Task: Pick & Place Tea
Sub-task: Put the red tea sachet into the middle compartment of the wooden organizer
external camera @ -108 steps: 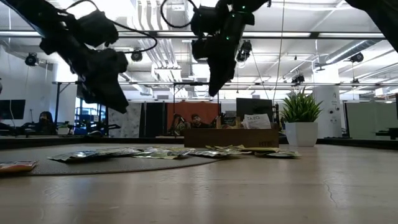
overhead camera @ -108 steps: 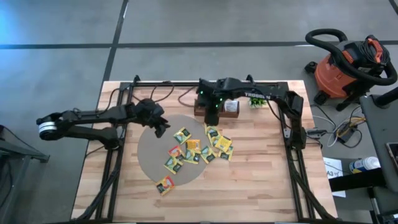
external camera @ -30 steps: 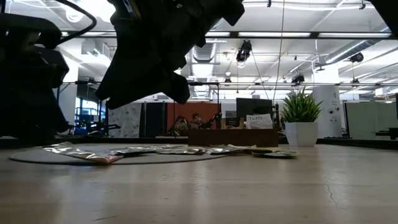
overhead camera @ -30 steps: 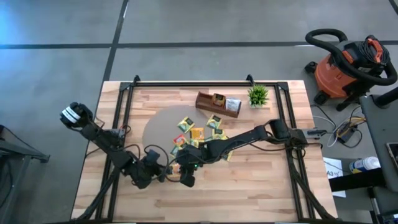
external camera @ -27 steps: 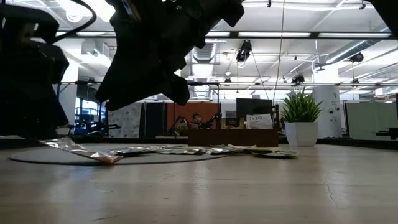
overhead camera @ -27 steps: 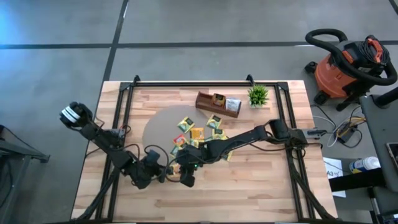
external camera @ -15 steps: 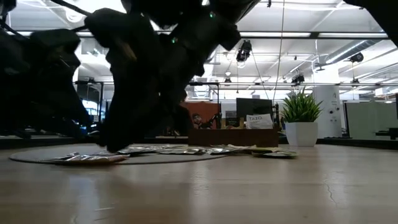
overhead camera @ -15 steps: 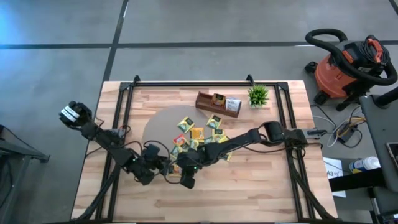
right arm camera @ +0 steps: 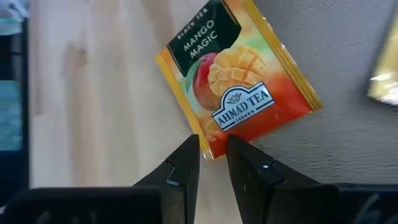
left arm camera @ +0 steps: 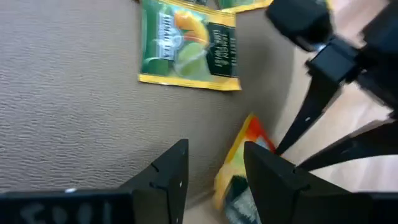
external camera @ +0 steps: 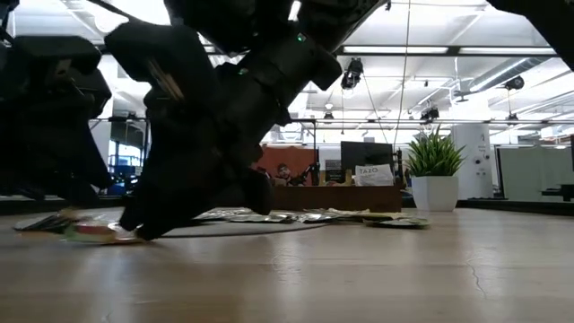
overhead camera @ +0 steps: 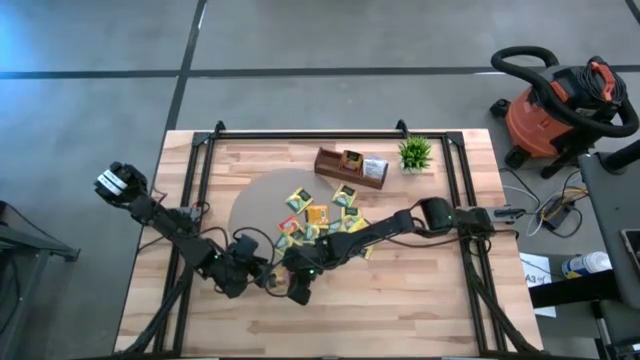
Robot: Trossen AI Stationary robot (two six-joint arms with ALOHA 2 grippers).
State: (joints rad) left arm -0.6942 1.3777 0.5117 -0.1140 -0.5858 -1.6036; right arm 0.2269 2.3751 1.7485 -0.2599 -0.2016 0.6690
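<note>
The orange sachet is beside my left gripper's fingers, which have mostly grey mat between them. My left gripper needs to move about 5 cm across, off the grey mat toward the sachet's dark-labelled end, and about 1 cm down before it closes on the sachet.
The tea lies as a heap of yellow, green and orange sachets [overhead camera: 320,222] on a round grey mat [overhead camera: 255,205]. One orange mango sachet [right arm camera: 239,93] lies flat across the mat's near edge, partly on the wood. My right gripper [right arm camera: 212,163] is low over it, open by a narrow gap, with the sachet's corner between its fingertips. My left gripper [left arm camera: 214,171] is open just left of it. The same sachet [left arm camera: 239,165] shows between its fingers, close to one of them. A green sachet [left arm camera: 189,46] lies beyond. My left gripper has one finger [left arm camera: 267,171] right beside the orange sachet's edge [left arm camera: 233,168]; I cannot tell whether it touches. My right gripper slants down from the table's right, its fingertips [right arm camera: 186,152] on either side of the sachet's corner [right arm camera: 211,146]; I cannot tell whether they touch it.
A brown wooden tray [overhead camera: 350,165] holding a few sachets stands at the far middle, with a small potted plant [overhead camera: 414,153] to its right. The two grippers [overhead camera: 258,277] [overhead camera: 296,290] are close together at the mat's near edge. Bare wood lies to the near right.
My right gripper has sunk to the table at the mat's near edge, down over the orange sachet, and its wrist has rolled a little. The gap between its fingers looks unchanged.
</note>
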